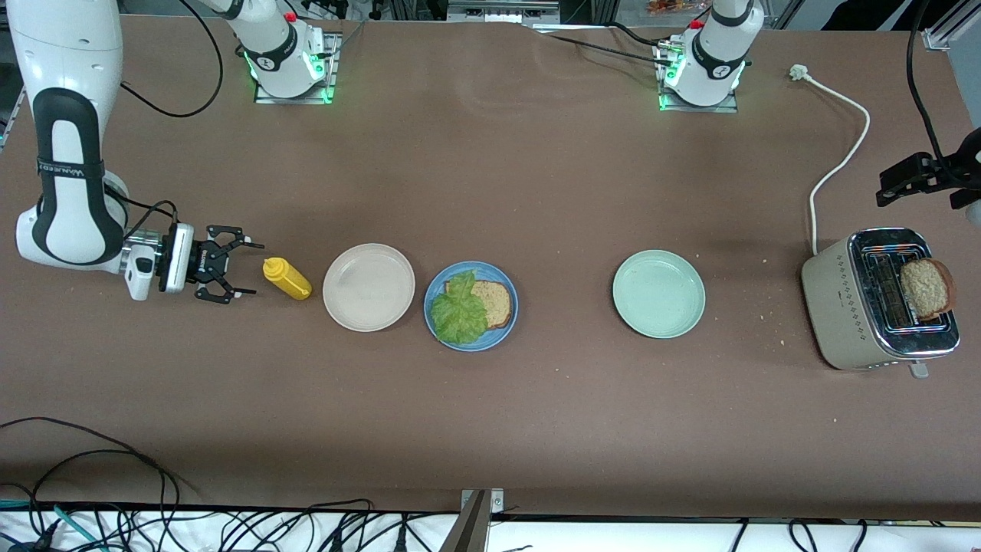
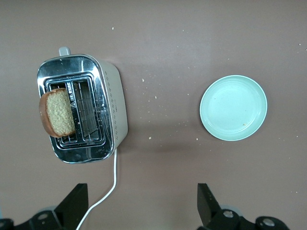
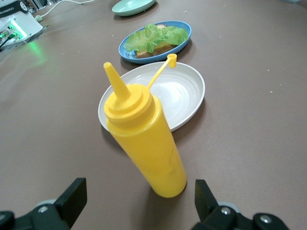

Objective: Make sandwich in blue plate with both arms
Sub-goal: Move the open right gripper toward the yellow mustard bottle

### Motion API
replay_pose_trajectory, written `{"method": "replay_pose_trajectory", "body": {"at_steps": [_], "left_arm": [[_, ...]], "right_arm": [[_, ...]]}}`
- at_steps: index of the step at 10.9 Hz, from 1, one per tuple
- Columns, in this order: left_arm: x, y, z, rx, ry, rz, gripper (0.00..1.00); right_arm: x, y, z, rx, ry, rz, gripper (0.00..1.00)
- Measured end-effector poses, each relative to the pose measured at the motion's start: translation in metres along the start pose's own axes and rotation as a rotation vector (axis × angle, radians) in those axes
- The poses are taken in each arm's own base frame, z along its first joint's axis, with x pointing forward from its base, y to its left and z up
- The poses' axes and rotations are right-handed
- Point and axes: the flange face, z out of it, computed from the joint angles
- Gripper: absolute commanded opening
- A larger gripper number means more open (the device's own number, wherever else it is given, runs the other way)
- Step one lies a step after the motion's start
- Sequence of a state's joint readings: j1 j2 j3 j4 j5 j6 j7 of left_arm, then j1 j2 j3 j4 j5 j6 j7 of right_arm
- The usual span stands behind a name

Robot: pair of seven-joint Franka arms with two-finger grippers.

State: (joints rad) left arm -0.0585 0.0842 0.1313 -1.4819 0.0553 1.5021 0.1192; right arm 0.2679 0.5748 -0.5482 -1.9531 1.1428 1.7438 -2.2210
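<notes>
My right gripper grabs the yellow squeeze bottle by its lower body [image 1: 296, 286] next, to add sauce to the sandwich [image 1: 471, 307].
The blue plate [image 1: 494, 341] sits mid-table and holds one brown bread slice [image 1: 500, 300] with a ruffled green lettuce leaf [image 1: 458, 312] lying partly over it. A second bread slice [image 1: 926, 287] sticks up from a toaster slot. My right gripper [image 1: 239, 271] is low at the right arm's end of the table. It is open and empty, and faces a yellow squeeze bottle [image 3: 144, 139] just ahead of its fingertips. My left gripper [image 2: 142, 206] hangs open and empty above the table beside the toaster [image 2: 108, 96].
A beige plate [image 1: 369, 287] lies between the yellow bottle [image 1: 287, 278] and the blue plate. A pale green plate [image 1: 658, 294] lies toward the left arm's end. The toaster [image 1: 851, 299] and its white cord [image 1: 843, 157] are at that end. Crumbs dot the table there.
</notes>
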Motion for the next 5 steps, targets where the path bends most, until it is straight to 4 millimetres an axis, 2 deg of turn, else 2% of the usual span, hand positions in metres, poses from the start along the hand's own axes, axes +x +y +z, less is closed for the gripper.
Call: {"method": "replay_pose_trajectory", "body": {"at_steps": [5], "left_arm": [[0.000,0.000,0.000,0.000,0.000,0.001,1.00]], "right_arm": [[0.000,0.004,0.026,-0.018,0.129,-0.104,1.00]]}}
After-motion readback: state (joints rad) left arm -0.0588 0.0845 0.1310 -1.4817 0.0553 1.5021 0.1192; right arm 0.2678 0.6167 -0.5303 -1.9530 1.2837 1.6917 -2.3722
